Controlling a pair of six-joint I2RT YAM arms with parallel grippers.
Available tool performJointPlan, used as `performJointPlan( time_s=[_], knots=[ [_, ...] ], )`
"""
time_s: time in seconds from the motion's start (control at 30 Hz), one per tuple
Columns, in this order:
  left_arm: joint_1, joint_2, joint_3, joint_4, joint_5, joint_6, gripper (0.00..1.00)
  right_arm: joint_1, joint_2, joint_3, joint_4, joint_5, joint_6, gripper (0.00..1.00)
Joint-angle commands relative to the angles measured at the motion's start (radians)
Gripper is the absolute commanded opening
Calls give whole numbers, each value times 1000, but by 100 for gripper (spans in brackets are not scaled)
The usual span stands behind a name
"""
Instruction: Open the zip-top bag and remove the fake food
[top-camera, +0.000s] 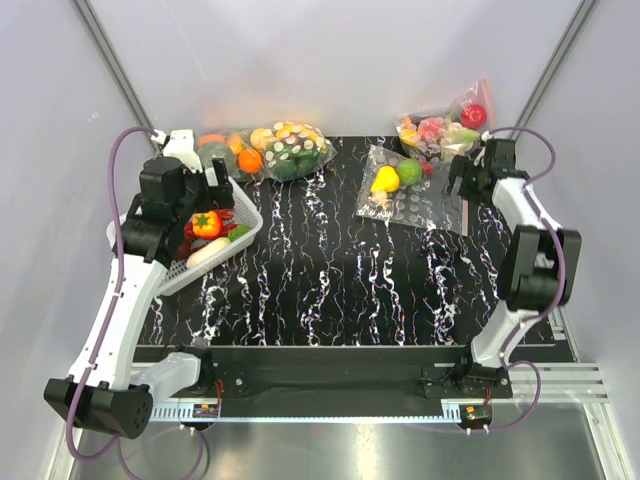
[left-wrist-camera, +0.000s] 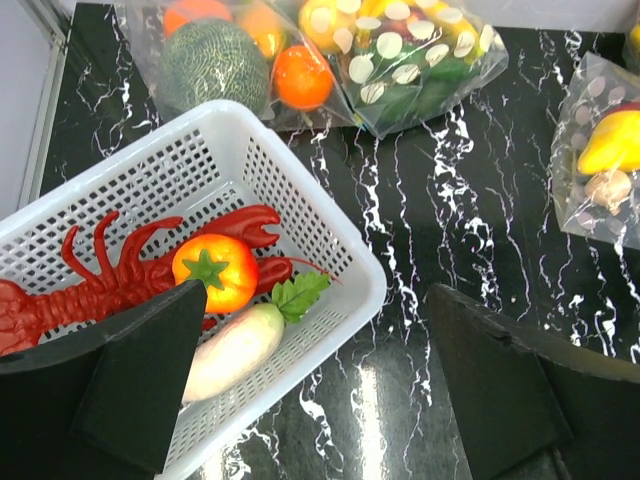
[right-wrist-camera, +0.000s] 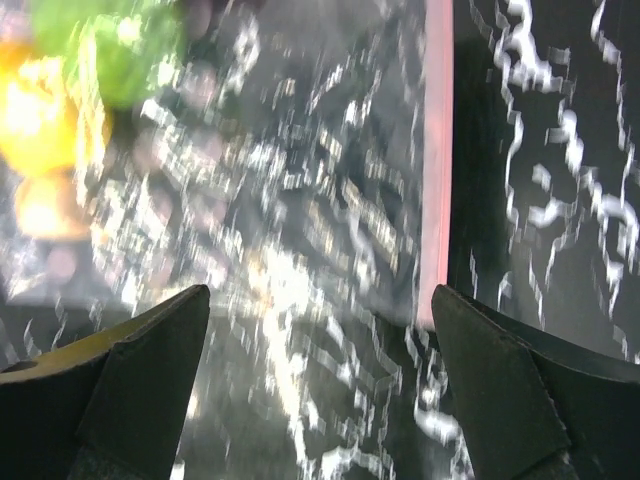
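Note:
I should grab the zip-top bag (top-camera: 405, 195) by its pinkish zip with my right gripper next, so my left gripper can help open it.
The zip-top bag (top-camera: 405, 195) lies flat on the black marbled table at the right rear, clear with white dots. Its pinkish zip strip (right-wrist-camera: 437, 150) runs along the edge nearest my right gripper. The fake food is inside it: a yellow fruit (top-camera: 385, 180), a green fruit (top-camera: 409, 171) and a small red piece (top-camera: 427, 168). My right gripper (top-camera: 463, 185) hovers open just over the bag's zip end; in the right wrist view the gripper (right-wrist-camera: 320, 295) holds nothing. My left gripper (left-wrist-camera: 315, 295) is open and empty over the rim of the white basket (left-wrist-camera: 330, 235).
The basket (top-camera: 245, 215) at the left holds a red lobster (left-wrist-camera: 110, 275), a tomato (left-wrist-camera: 215, 270) and a white radish (left-wrist-camera: 235, 345). A bulging dotted bag of oranges and greens (top-camera: 290, 150) sits at the back. Another dotted bag with a red apple (top-camera: 445, 128) lies behind the right gripper.

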Motion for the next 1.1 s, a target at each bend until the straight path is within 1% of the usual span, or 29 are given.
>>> performJointPlan(
  time_s=[0.0,0.13,0.2,0.23,0.33,0.63,0.8,0.93,0.97,1.03,1.07],
  knots=[
    [-2,-41,-22,31,-8,22,99,3,97,155,65,33,-37,100],
    [-2,-36,-5,-2,-32,38,99,3,273,302,50,29,-54,100],
    [-2,-32,11,-14,-46,41,99,3,330,391,29,18,-61,100],
    [-2,-29,15,-28,-55,41,99,3,384,448,19,27,-67,100],
    [-2,-33,32,-52,-75,35,99,3,473,543,-7,43,-84,99],
    [-2,-85,32,-132,-126,-4,99,-8,654,733,-57,39,-55,99],
    [-2,-104,35,-150,-135,-21,99,-14,688,741,-65,55,-49,97],
    [-2,-105,47,-164,-129,-30,99,-25,699,725,-80,55,-49,81],
    [-2,-108,49,-164,-129,-33,99,-28,700,720,-85,53,-55,71],
    [-2,-114,46,-166,-132,-34,99,-28,693,697,-83,46,-60,61],
    [-2,-118,44,-166,-135,-34,99,-28,689,689,-82,41,-63,55]
  ],
)
